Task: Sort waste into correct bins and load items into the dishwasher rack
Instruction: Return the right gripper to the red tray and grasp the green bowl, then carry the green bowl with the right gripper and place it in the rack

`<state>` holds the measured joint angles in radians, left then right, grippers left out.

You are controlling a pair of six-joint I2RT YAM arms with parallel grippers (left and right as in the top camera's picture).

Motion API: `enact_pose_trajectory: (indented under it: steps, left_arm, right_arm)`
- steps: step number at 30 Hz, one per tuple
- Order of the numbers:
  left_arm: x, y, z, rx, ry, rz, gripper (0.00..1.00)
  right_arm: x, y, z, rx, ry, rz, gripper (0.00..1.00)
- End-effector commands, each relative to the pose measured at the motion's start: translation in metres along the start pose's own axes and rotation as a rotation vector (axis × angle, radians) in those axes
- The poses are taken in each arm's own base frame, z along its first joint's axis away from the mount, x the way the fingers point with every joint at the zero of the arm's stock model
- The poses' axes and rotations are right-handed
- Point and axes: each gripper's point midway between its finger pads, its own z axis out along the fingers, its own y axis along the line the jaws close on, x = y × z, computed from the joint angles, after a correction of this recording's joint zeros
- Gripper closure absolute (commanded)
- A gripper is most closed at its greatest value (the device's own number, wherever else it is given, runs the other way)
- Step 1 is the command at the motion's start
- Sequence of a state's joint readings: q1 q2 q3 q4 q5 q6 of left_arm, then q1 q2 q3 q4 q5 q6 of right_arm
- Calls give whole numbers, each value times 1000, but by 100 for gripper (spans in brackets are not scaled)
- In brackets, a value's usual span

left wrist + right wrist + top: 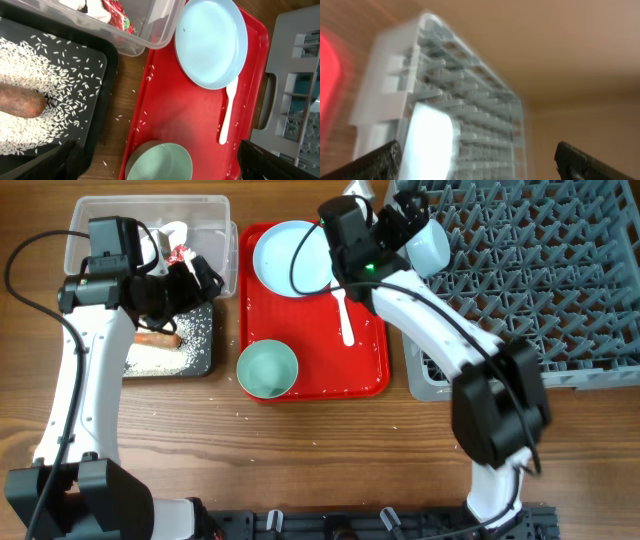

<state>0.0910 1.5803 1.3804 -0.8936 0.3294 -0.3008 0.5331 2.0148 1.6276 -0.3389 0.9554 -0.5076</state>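
Observation:
My right gripper will next grab the teal bowl's rim on the side facing the dishwasher rack, so its body stays free to load between the rack's wires.
My right gripper (pixel 408 222) (pixel 480 162) stands open at the far-left corner of the grey dishwasher rack (pixel 530 270) (pixel 470 100). A pale bowl (pixel 432 245) (pixel 427 142) sits in the rack just beside it, not gripped. My left gripper (pixel 205 280) (pixel 160 165) is open and empty between the tubs and the tray. On the red tray (pixel 360 370) (pixel 170 105) lie a pale-blue plate (pixel 290 255) (pixel 210 42), a white spoon (pixel 346 315) (pixel 229 112) and a teal bowl (pixel 267 368) (pixel 160 160).
The black tub (pixel 200 345) (pixel 107 65) holds rice grains (pixel 30 80) and an orange-brown stick (pixel 158 338) (pixel 20 102). The clear tub (pixel 215 220) (pixel 150 30) behind it holds the red-and-white wrapper (pixel 178 255) (pixel 117 12). Stray grains dot the tray and the wooden table.

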Motion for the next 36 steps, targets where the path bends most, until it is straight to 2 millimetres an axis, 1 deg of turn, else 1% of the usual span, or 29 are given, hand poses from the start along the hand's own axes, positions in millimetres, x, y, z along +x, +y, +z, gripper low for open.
enact_pose_trajectory:
  steps: [1,2,3,4,5,6,7,8,10,11,14,15,17,18,20,22,23,24,25,26,27,30,32,33,35,36]
  left_arm:
    - [-4,1,0,-4,-8,8,0]
    - [-4,1,0,-4,-8,8,0]
    - [-4,1,-1,-4,-8,8,0]
    - [-4,1,0,-4,-8,8,0]
    - [-4,1,-1,-4,-8,8,0]
    - [-4,1,0,-4,-8,8,0]
    - [-4,1,0,-4,-8,8,0]
    - [-4,1,0,-4,-8,8,0]
    - [-4,1,0,-4,-8,8,0]
    - [-4,1,0,-4,-8,8,0]
    - [-4,1,0,-4,-8,8,0]
    - [-4,1,0,-4,-8,8,0]
    - [-4,1,0,-4,-8,8,0]
    - [-4,1,0,-4,-8,8,0]
    - [-4,1,0,-4,-8,8,0]
    - [-4,1,0,-4,-8,8,0]
    - [-4,1,0,-4,-8,8,0]
    - [-4,1,0,-4,-8,8,0]
    - [-4,1,0,-4,-8,8,0]
    - [-4,1,0,-4,-8,8,0]
    - [-4,1,0,-4,-8,8,0]
    - [-4,1,0,-4,-8,8,0]
    - [-4,1,0,-4,-8,8,0]
    - [-4,1,0,-4,-8,8,0]
    - [-4,1,0,-4,-8,8,0]
    - [-4,1,-1,-4,-8,8,0]
  right_arm:
    - [-36,57,-77,-677,-162,392,0]
    - [-41,72,-101,-856,-166,433,0]
    - [-49,93,-147,-1157,-181,466,0]
    - [-50,101,-170,-1301,-173,480,0]
    - [-49,107,-187,-1416,-143,501,12]
    - [-47,115,-202,-1519,-75,536,14]
    - [-40,127,-207,-1561,26,570,18]
    - [-32,138,-206,-1549,102,580,27]
    - [-12,164,-198,-1470,262,597,32]
    - [-1,179,-196,-1434,330,594,33]
    - [23,217,-198,-1372,481,582,44]
    - [33,230,-198,-1338,535,588,51]
    - [57,248,-189,-1235,638,613,55]
    - [66,253,-184,-1207,667,616,56]
    - [76,257,-180,-1187,679,611,56]
    - [78,258,-178,-1185,682,611,57]
    - [77,258,-178,-1186,678,612,61]
    - [77,258,-178,-1184,674,612,66]
    - [76,258,-177,-1180,672,613,75]
    - [76,258,-177,-1181,671,614,87]
    - [76,258,-177,-1181,669,615,96]
    - [75,258,-175,-1175,664,619,96]
    - [74,254,-168,-1164,661,632,96]
    - [74,250,-165,-1161,663,638,96]
    - [66,220,-154,-1167,617,654,96]
    - [59,201,-151,-1170,578,661,96]
